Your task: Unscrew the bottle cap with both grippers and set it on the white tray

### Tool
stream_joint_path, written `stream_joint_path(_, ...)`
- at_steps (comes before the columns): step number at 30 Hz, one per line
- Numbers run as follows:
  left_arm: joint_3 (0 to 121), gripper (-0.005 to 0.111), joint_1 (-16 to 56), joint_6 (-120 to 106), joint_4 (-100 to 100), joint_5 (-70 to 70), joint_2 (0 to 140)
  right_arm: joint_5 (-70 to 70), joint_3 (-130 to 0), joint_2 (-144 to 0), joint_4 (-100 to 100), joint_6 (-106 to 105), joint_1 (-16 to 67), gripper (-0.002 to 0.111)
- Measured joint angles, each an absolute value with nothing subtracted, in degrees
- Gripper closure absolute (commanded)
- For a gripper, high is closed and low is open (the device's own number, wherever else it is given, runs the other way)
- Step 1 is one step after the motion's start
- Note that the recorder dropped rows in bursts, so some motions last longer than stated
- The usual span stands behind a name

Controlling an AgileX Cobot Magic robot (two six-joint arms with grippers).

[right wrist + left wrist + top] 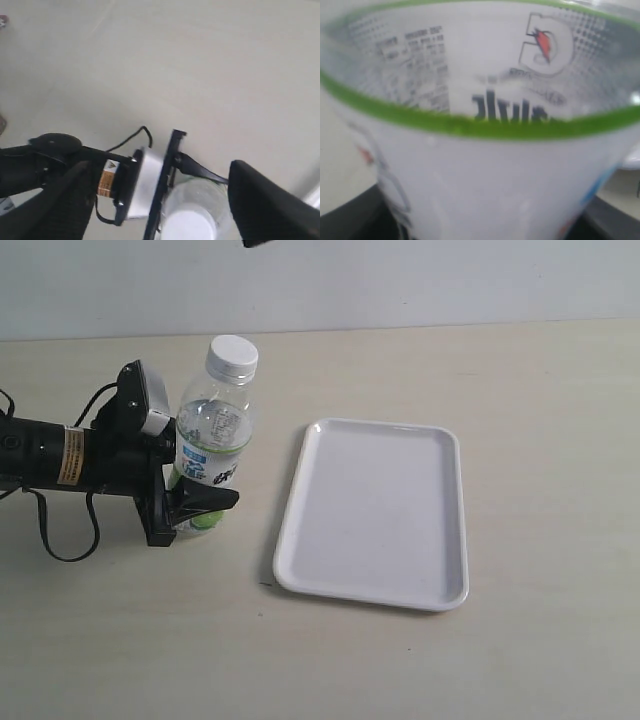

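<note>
I should unscrew the bottle cap and place it on the white tray [375,510], so my right gripper should grab the cap by its side [231,368] next.
The bottle [215,430] leans to the right in my left gripper, left of the white tray [375,510], with the white bottle cap [232,354] screwed on top. My left gripper [207,502] comes in from the left and is shut on the bottle's lower body. In the left wrist view the bottle label [480,125] fills the picture, with dark fingers [350,220] at its sides. My right gripper [165,170] hangs open high above the bottle, looking down on the bottle cap [187,227]. Its fingers [265,205] are spread wide. Only its tip [258,243] shows at the exterior view's top edge.
The left arm with its white block [152,400] and black cable [60,540] lies along the table's left side. A pale wall runs behind the table. Bare beige table [540,390] surrounds the tray.
</note>
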State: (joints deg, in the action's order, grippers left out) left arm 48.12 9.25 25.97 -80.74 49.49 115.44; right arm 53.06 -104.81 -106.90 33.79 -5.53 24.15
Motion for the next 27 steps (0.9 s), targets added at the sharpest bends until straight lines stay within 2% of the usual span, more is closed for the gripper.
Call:
stream_joint_path(7, 48.12, 0.107, 9.25, 25.97, -80.74, 49.49, 115.44, 63.33, -104.81, -106.9, 22.67, 5.4, 24.15, 0.036)
stream_joint_path(27, 48.12, 0.107, 9.25, 25.97, -80.74, 49.49, 115.44, 65.98, -104.81, -111.73, 33.2, 2.55, 24.15, 0.037)
